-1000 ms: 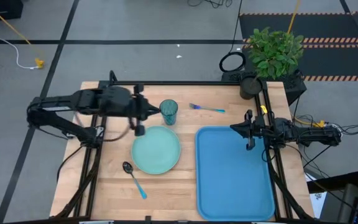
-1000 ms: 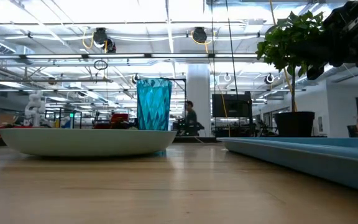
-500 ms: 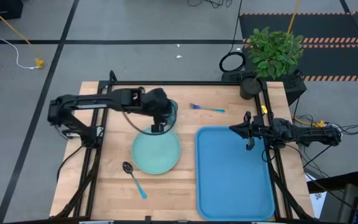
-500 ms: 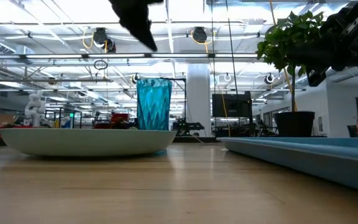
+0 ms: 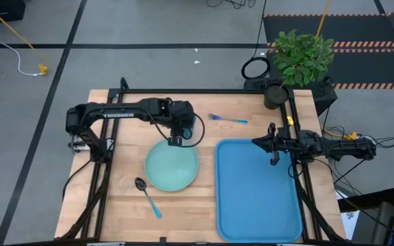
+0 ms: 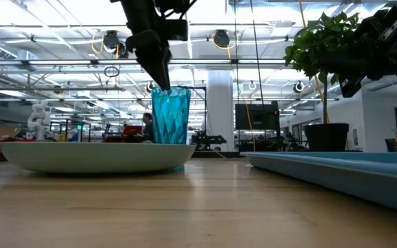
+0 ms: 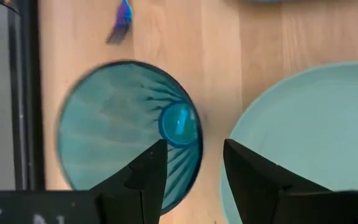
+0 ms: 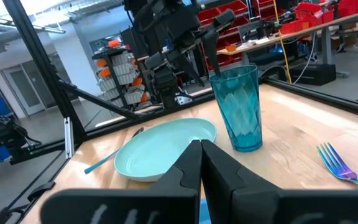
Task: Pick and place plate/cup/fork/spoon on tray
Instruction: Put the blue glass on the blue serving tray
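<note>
The teal cup needs to go on the blue tray, so my left gripper needs to grab the cup next by its rim [image 7: 200,146].
The teal cup [image 7: 117,124] stands upright on the table just beyond the mint-green plate [image 5: 172,167]. My left gripper [image 7: 194,155] is open and points steeply down over the cup's rim on the plate side. One finger is over the cup's hollow and the other outside it. The fork [image 5: 228,119] lies near the far edge. The spoon [image 5: 147,195] lies near the front left of the plate. The blue tray [image 5: 257,191] fills the right half of the table. My right gripper [image 8: 201,152] is shut and level, waiting above the tray's right rim [image 5: 294,171]. My left gripper straddles the cup's rim [image 7: 194,146] from above, fingers slanting down. In the low view a fingertip [image 6: 163,81] reaches rim height. Whether either finger touches the rim I cannot tell.
A potted plant [image 5: 299,58] stands at the table's far right corner. Black frame rails [image 5: 101,184] run along the table's left and right sides. Bare wood [image 5: 183,219] shows in front of the plate.
My left gripper has swung from the table's left side toward the cup, come down and tipped from nearly level to steeply downward, ending over the cup's rim. The cup, plate and the rest have stayed where they were.
</note>
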`<state>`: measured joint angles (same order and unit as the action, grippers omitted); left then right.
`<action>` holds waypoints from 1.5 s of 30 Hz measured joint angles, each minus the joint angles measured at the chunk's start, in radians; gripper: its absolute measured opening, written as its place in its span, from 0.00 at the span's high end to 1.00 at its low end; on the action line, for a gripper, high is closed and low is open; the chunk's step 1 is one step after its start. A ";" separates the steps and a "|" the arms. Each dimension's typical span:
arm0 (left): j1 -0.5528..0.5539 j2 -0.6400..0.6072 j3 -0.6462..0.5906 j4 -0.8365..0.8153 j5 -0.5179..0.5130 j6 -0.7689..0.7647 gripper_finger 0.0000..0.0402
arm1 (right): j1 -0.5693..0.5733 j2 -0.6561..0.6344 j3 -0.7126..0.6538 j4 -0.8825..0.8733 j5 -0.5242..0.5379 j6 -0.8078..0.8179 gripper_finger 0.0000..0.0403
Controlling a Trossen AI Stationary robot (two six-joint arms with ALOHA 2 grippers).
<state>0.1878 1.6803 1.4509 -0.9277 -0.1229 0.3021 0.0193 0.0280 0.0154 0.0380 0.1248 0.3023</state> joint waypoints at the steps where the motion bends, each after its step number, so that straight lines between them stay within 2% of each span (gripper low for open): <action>1: 0.001 0.007 0.000 -0.005 0.000 0.003 0.60 | 0.000 0.000 0.000 0.000 0.000 0.000 1.00; 6: 0.002 0.019 0.000 -0.012 0.018 0.012 0.60 | 0.000 0.002 0.000 -0.001 0.000 0.000 1.00; 9: -0.005 0.019 0.000 -0.009 0.018 0.013 0.63 | 0.000 0.002 0.000 -0.001 0.000 0.000 1.00; 12: -0.015 0.019 0.000 -0.009 0.018 0.011 0.73 | 0.000 0.002 0.000 -0.001 0.001 -0.002 1.00; 16: -0.021 0.019 0.000 -0.010 0.019 0.013 0.92 | 0.000 0.002 0.000 -0.001 0.002 -0.007 1.00; 18: -0.023 0.019 0.000 -0.008 0.024 0.009 0.97 | 0.000 0.002 0.000 0.000 0.002 -0.007 1.00; 25: -0.072 -0.025 0.040 0.010 0.016 0.005 0.97 | 0.000 0.002 0.000 0.017 0.008 -0.008 1.00; 35: -0.225 -0.026 0.272 0.044 -0.030 0.025 0.98 | 0.000 0.010 0.004 0.019 0.030 -0.049 1.00; 41: -0.357 -0.016 0.375 0.067 -0.137 0.027 0.97 | 0.002 0.035 0.105 -0.166 0.005 -0.109 1.00; 45: -0.410 0.022 0.418 0.075 -0.151 0.018 0.98 | 0.002 0.065 0.197 -0.261 0.007 -0.109 1.00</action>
<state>-0.2218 1.7024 1.8690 -0.8523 -0.2738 0.3204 0.0210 0.0928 0.2127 -0.2230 0.1315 0.1932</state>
